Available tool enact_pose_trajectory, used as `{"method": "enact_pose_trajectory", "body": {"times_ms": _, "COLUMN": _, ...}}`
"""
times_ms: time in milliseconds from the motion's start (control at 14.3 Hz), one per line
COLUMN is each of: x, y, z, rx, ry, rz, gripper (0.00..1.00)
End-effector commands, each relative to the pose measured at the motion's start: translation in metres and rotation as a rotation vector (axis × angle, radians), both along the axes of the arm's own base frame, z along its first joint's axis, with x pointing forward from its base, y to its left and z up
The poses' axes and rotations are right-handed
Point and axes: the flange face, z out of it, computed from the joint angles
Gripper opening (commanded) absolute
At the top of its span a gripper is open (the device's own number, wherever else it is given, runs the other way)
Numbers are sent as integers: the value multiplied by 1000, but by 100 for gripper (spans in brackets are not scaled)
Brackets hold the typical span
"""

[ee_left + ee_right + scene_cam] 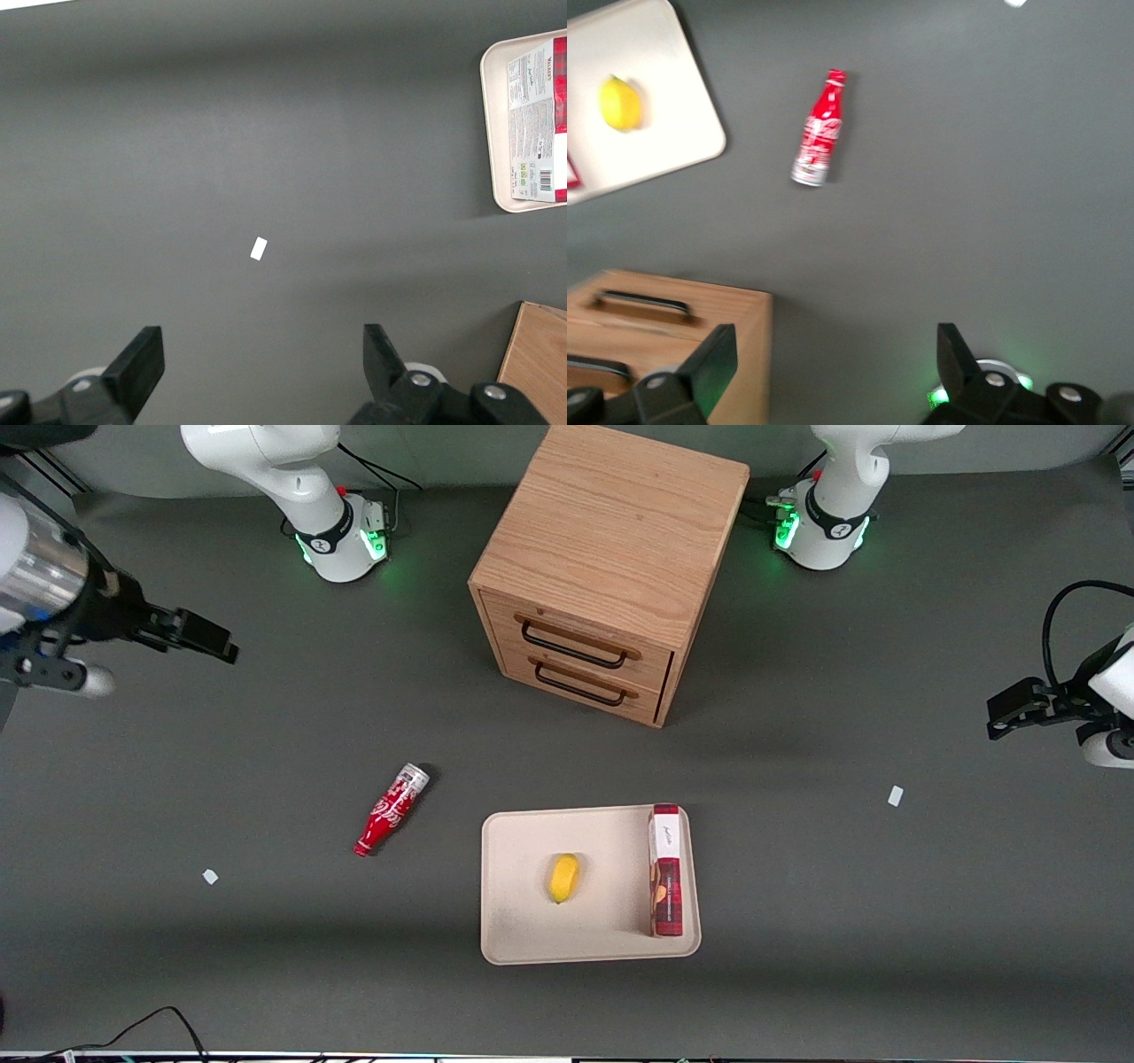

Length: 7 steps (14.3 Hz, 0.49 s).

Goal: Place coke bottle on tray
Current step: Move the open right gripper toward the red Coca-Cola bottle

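My right gripper should next grab the bottle by its lower body near the silver base, so that it can place the coke bottle (392, 810) on the tray.
The coke bottle (392, 810) lies on its side on the grey table, beside the tray (532, 930) and apart from it, toward the working arm's end. Its silver base points away from the front camera. The beige tray holds a yellow lemon (563, 878) and a red snack box (665, 871). My right gripper (221, 646) hangs open and empty above the table at the working arm's end, farther from the front camera than the bottle and well apart from it. The right wrist view shows the bottle (818, 142), the tray (664, 115) and the open gripper (837, 354).
A wooden two-drawer cabinet (611, 558) stands farther from the front camera than the tray, drawers shut. Small white scraps (210, 876) (896, 795) lie on the table. The left wrist view shows the tray's rim (493, 133) with the snack box (540, 124).
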Motion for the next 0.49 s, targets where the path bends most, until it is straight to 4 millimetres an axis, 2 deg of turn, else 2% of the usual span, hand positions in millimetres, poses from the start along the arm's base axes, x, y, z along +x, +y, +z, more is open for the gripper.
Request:
{"method": "enact_pose_trajectory", "body": {"times_ms": 0, "x": 42, "y": 57, "z": -56, "rx": 19, "ry": 28, "rz": -125, "gripper": 100}}
{"method": "enact_pose_trajectory", "body": {"times_ms": 70, "x": 51, "y": 73, "z": -88, "rx": 14, "ry": 41, "rz": -160, "gripper": 100}}
{"method": "enact_pose_trajectory", "body": {"times_ms": 140, "x": 60, "y": 79, "z": -125, "rx": 6, "ry": 59, "rz": -192, "gripper": 100}}
{"method": "enact_pose_trajectory", "body": {"times_ms": 280, "x": 73, "y": 85, "z": -197, "rx": -39, "ry": 77, "rz": -250, "gripper": 100}}
{"method": "enact_pose_trajectory", "body": {"times_ms": 420, "x": 80, "y": 93, "z": -259, "rx": -127, "ry": 72, "rz": -274, "gripper": 100}}
